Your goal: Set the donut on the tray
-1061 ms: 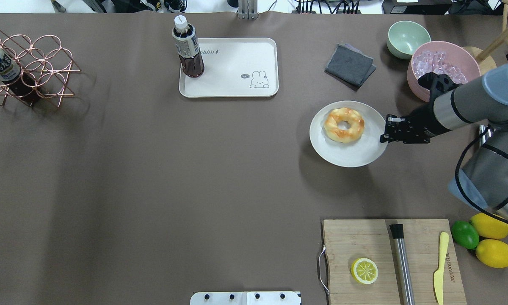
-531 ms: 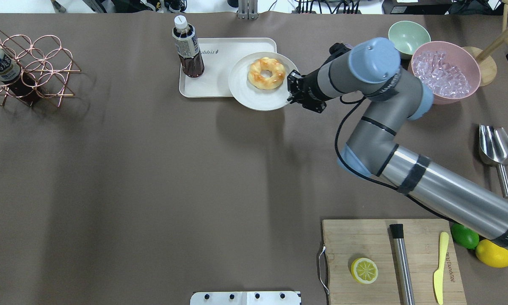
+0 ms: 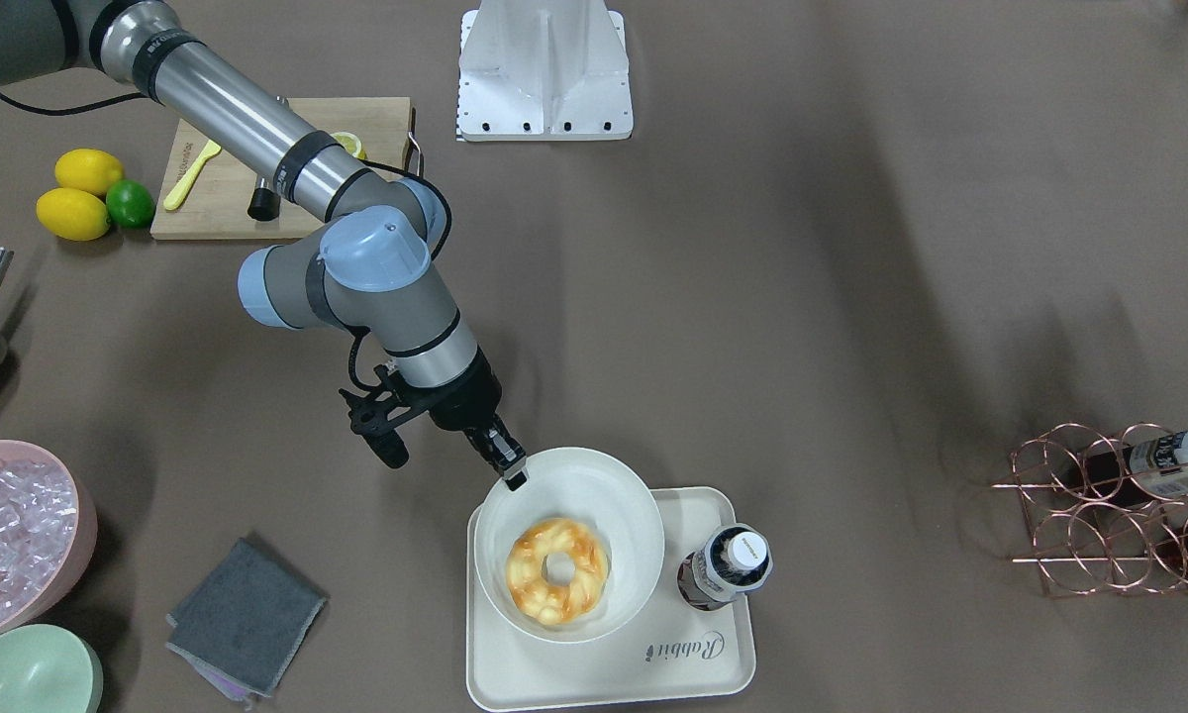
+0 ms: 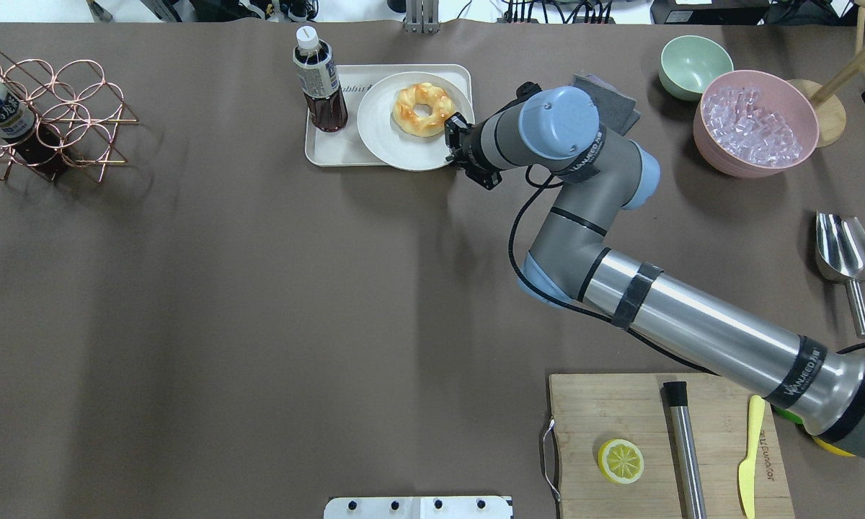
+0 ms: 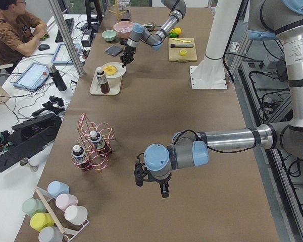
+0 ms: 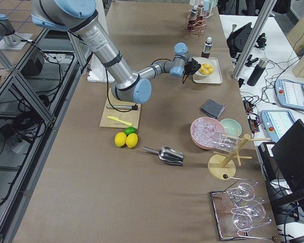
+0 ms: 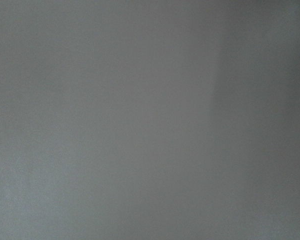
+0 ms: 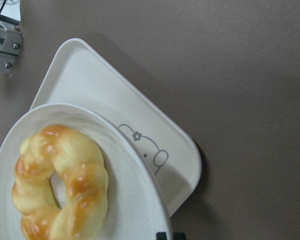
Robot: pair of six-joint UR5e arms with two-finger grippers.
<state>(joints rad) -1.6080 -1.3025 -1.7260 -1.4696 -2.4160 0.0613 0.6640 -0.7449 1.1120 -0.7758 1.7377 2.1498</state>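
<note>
The plate's rim (image 3: 581, 451) juts past the tray's edge (image 3: 680, 488), so my right gripper stays closed on the plate for now. It should move about 5 cm across, toward the middle of the tray, and lower about 1 cm before it lets go of the plate.
The donut (image 4: 424, 109) lies on a round off-white plate (image 4: 386, 137). My right gripper (image 4: 453, 140) is shut on the plate's right rim and holds it over the right part of the cream tray (image 4: 331, 148). I cannot tell whether the plate rests on the tray. The front view shows the donut (image 3: 557, 571), the plate (image 3: 574, 485), the tray (image 3: 604, 683) and the right gripper (image 3: 512, 473). The right wrist view shows the donut (image 8: 60, 185) left of the tray's rabbit drawing (image 8: 150, 152). My left gripper (image 5: 161, 190) shows only in the left side view, and I cannot tell its state.
A tea bottle (image 4: 319, 83) stands on the tray's left part. A grey cloth (image 4: 613, 101), a green bowl (image 4: 694, 66) and a pink bowl of ice (image 4: 755, 122) are to the right. A cutting board (image 4: 667, 443) is front right, a copper rack (image 4: 50, 115) far left.
My right gripper has carried the plate with the donut leftward and away from the robot, from the table's right half to over the tray.
</note>
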